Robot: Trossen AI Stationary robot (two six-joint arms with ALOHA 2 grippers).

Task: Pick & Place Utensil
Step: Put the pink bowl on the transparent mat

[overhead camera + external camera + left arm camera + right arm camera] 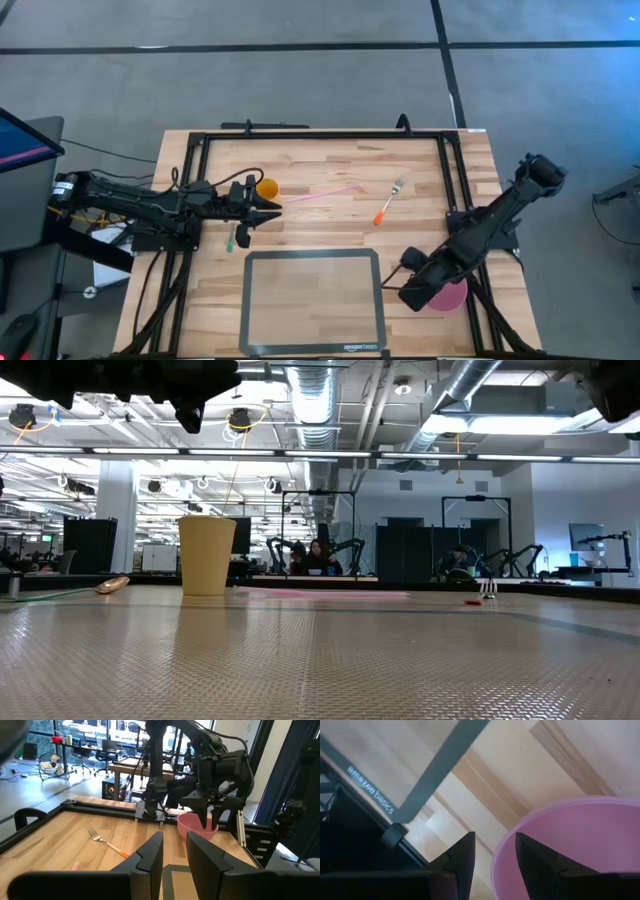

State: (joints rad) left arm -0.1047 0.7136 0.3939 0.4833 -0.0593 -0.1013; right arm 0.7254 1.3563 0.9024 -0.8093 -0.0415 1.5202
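My right gripper picks up the pink bowl by its rim [505,840] next, to move the pink bowl onto the tray [380,760].
A fork [390,201] with an orange handle lies flat on the wooden table, toward the far right; it also shows as fork [106,843]. A green-handled spoon [240,238] lies by my left gripper [272,210], which is open and holds nothing, next to an upright yellow cup [267,188]. My right gripper [495,837] is open and points down over the rim of a pink bowl [570,850] at the table's near right. One finger stands inside the bowl, the other outside. My right gripper comes from above with its fingers on either side of the pink bowl's rim [501,851]. Whether either finger touches the rim cannot be told. The bowl stands on the table.
A dark-rimmed tray [245,300] lies flat at the near middle, left of the pink bowl. A thin pink straw [325,195] lies between the cup and the fork. A black frame [300,135] runs around the table.
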